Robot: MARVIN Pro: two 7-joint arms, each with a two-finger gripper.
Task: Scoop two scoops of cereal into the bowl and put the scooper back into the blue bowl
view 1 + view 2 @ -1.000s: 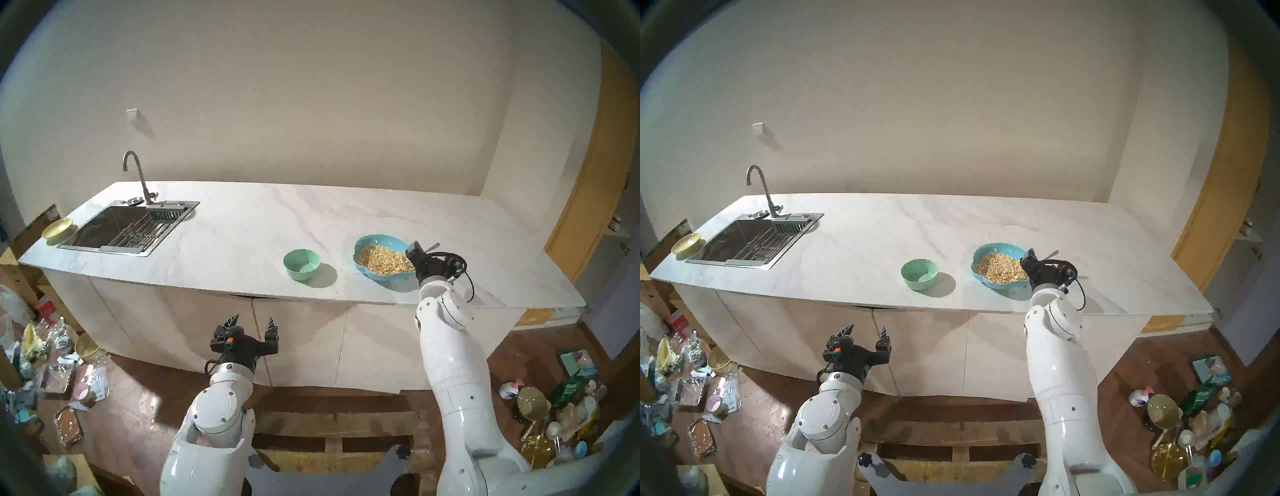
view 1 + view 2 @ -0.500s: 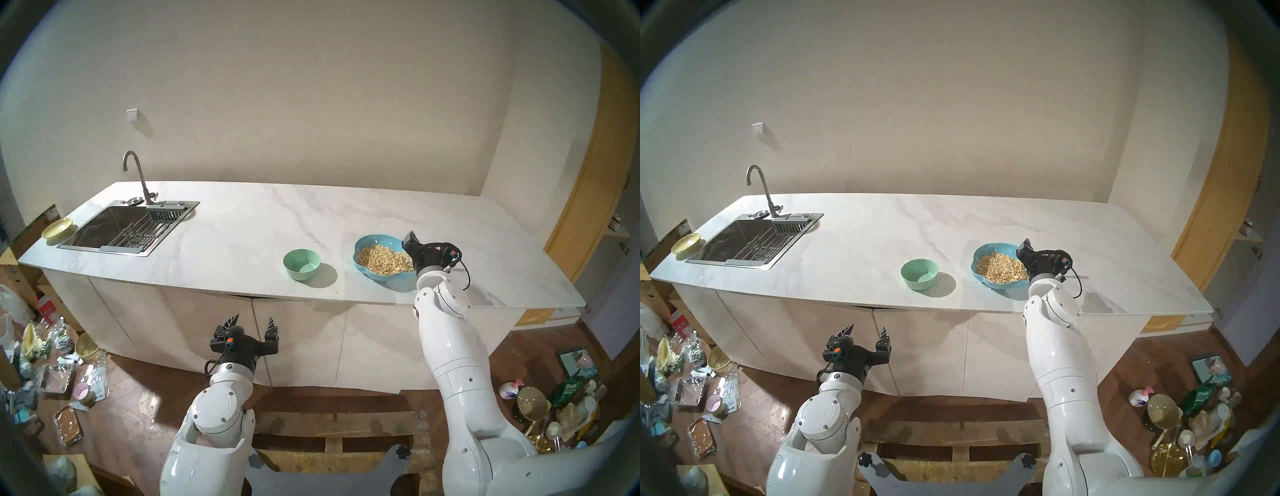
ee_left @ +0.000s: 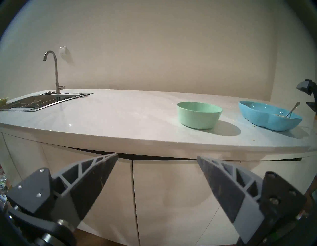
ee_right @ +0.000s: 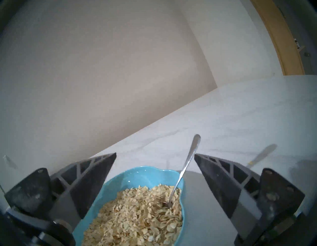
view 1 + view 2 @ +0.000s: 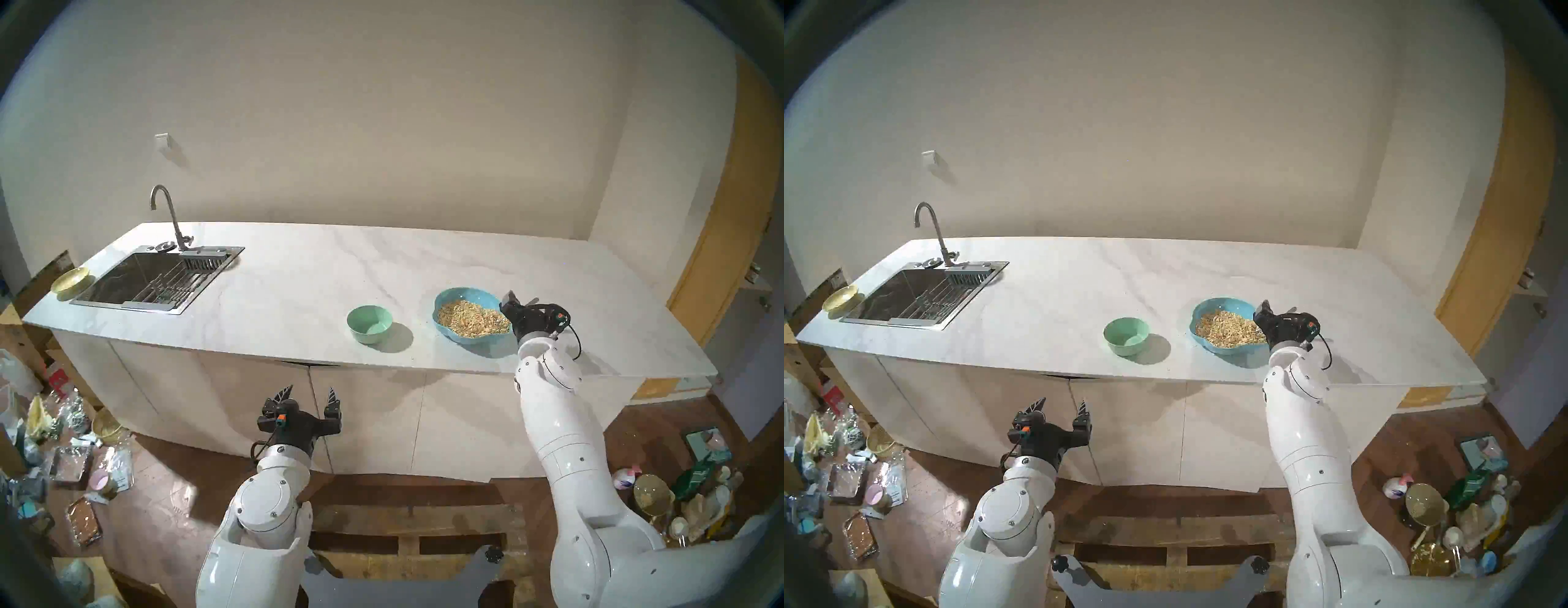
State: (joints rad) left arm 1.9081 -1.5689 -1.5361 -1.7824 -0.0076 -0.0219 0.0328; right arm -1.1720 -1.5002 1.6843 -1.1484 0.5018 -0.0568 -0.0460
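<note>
I next need to grab the silver scooper by its handle (image 4: 191,155) with my right gripper, so that I can scoop cereal into the mint-green bowl.
The wide blue bowl (image 5: 466,291) stands on the counter's right part, heaped with tan cereal (image 5: 471,322). The silver scooper (image 4: 187,163) stands with its head sunk in the flakes and its handle leaning out over the far right rim. My right gripper (image 5: 519,302) hovers at that bowl's right edge, open; in the right wrist view the handle rises between the fingers (image 4: 96,173), touching neither. The mint-green bowl (image 5: 369,325) sits to the left of the blue one. My left gripper (image 5: 309,392) hangs open and empty in front of the counter's front edge.
A steel sink (image 5: 157,278) with a tall faucet (image 5: 169,212) takes up the counter's left end, with a yellow-green dish (image 5: 70,280) beside it. Clutter covers the floor at both sides (image 5: 63,458) (image 5: 687,492). A wooden door frame (image 5: 729,212) is at right.
My right gripper swung back-left over the blue bowl's rim, then came back to the right, still open. The scooper's handle shows again beside it. The left arm has not moved.
</note>
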